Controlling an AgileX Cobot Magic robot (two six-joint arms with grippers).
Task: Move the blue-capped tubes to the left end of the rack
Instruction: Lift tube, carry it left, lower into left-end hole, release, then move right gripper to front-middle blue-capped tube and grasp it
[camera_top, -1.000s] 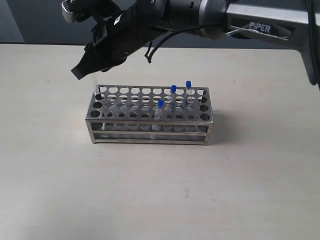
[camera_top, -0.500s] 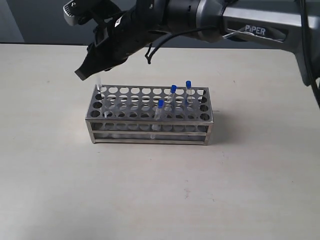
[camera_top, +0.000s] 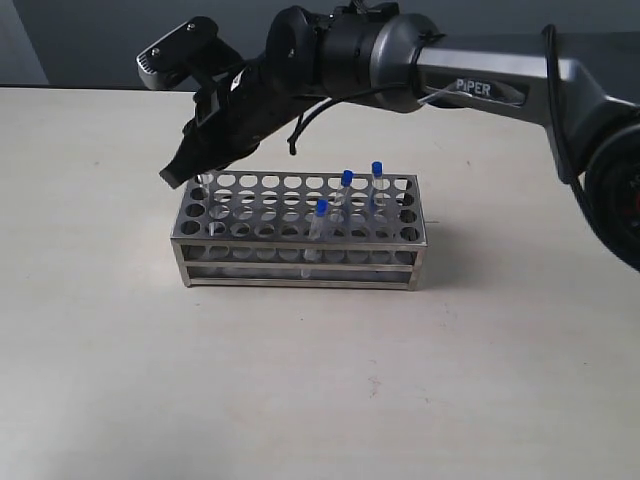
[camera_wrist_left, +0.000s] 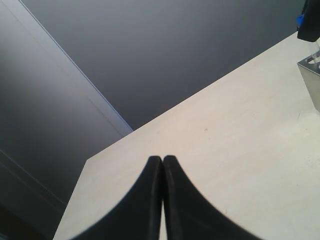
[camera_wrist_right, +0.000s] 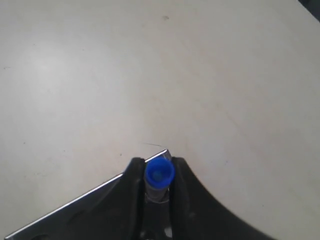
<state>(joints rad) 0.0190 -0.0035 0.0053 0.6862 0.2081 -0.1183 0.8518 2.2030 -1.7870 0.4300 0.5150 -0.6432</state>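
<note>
The clear tube below my right gripper is standing down in the rack's back-corner hole (camera_top: 200, 191) and would stay in that hole, so my right gripper should open its fingers.
The steel rack (camera_top: 300, 238) stands mid-table. Three blue-capped tubes stand in its right half: one in the front row (camera_top: 320, 212) and two further back (camera_top: 346, 182), (camera_top: 377, 172). My right gripper (camera_top: 182, 170) reaches across to the rack's left end, shut on a fourth blue-capped tube (camera_top: 205, 186) whose clear lower end dips into a back-corner hole. In the right wrist view the blue cap (camera_wrist_right: 159, 173) sits clamped in the gripper (camera_wrist_right: 158, 163), over the rack's edge (camera_wrist_right: 75, 206). My left gripper (camera_wrist_left: 162, 160) is shut and empty, away from the rack's corner (camera_wrist_left: 311, 72).
The pale table (camera_top: 300, 380) extends on every side of the rack. The right arm's long body (camera_top: 480, 80) crosses above the rack's back. A dark wall (camera_wrist_left: 175, 55) rises beyond the table's far edge.
The right gripper has come down and slightly right with the tube, and the tube's lower end now reaches into the left-end hole. The three standing tubes have not moved.
</note>
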